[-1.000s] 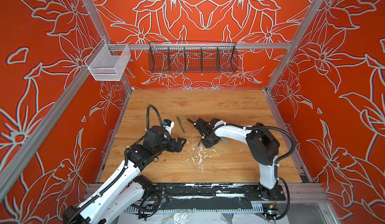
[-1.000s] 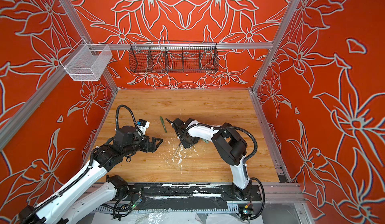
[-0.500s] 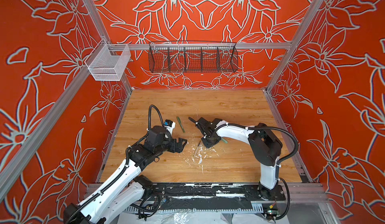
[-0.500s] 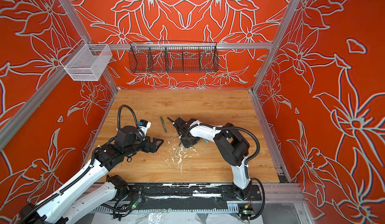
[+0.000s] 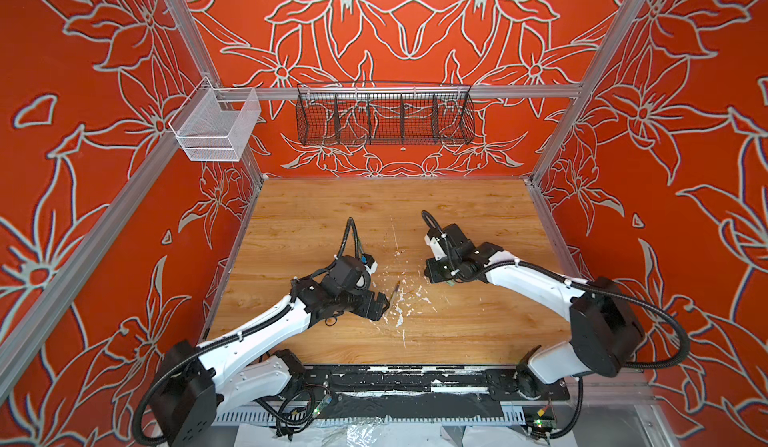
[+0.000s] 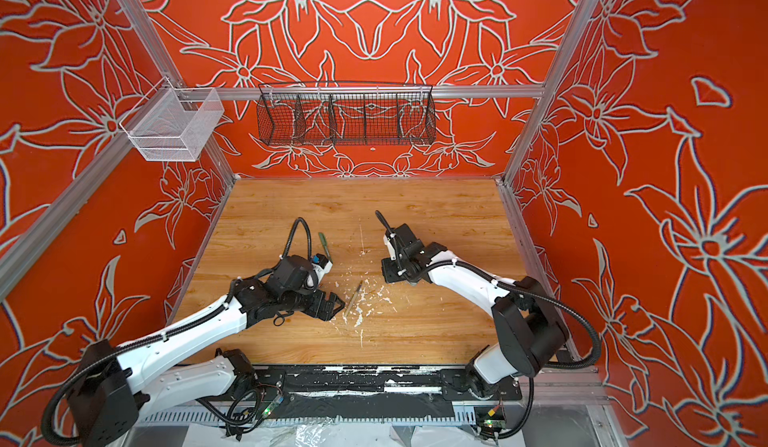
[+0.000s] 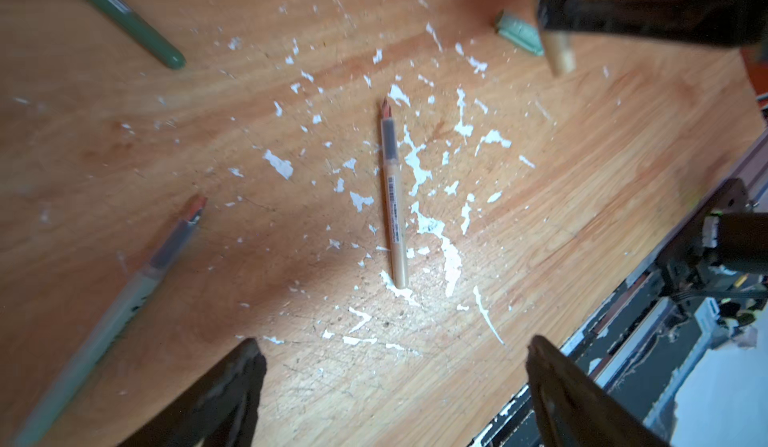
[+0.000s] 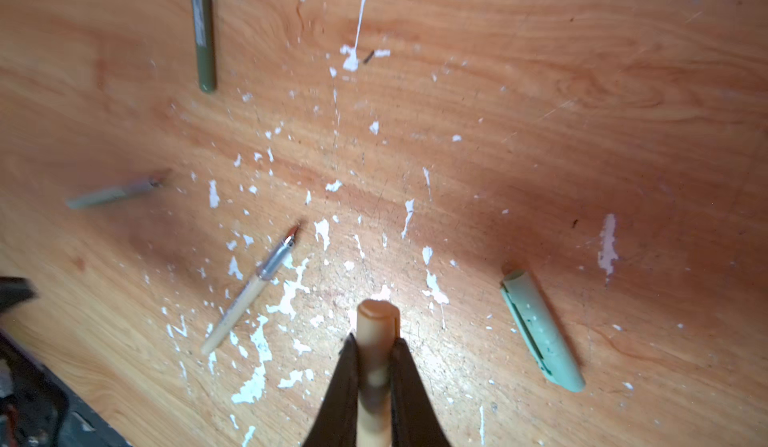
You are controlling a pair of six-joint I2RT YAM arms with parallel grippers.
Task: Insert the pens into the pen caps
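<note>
The tan pen [image 7: 397, 235] should be grabbed next by my left gripper across the pen's body, toward its blunt end. The pen's tip will then stay free to go into the tan cap [image 7: 559, 56].
My right gripper [image 8: 375, 343] is shut on the tan pen cap [image 8: 376, 320], which it holds a little above the wood; from the left wrist the same cap [image 7: 559, 56] hangs from dark fingers. The tan pen [image 7: 395, 199] lies flat among white flecks, straight ahead of my open left gripper [image 7: 392, 347], whose jaws stand wide apart with nothing between them. In both top views that pen [image 5: 395, 292] [image 6: 353, 297] lies just beyond the left gripper [image 5: 380, 304]. A pale green cap [image 8: 540, 328], a pale green pen [image 7: 116, 312] and a dark green pen [image 8: 202, 29] lie loose.
White paint flecks [image 7: 451, 253] scatter the wooden table [image 5: 478, 332] round the pens. A black rail [image 5: 395, 382] runs along the near edge. A black wire basket [image 5: 384, 114] and a white mesh basket [image 5: 214, 127] hang on the back frame.
The right gripper has shut on the tan cap and drawn back to the right with it. The left gripper has moved right and nearer, up to the tan pen, staying open.
</note>
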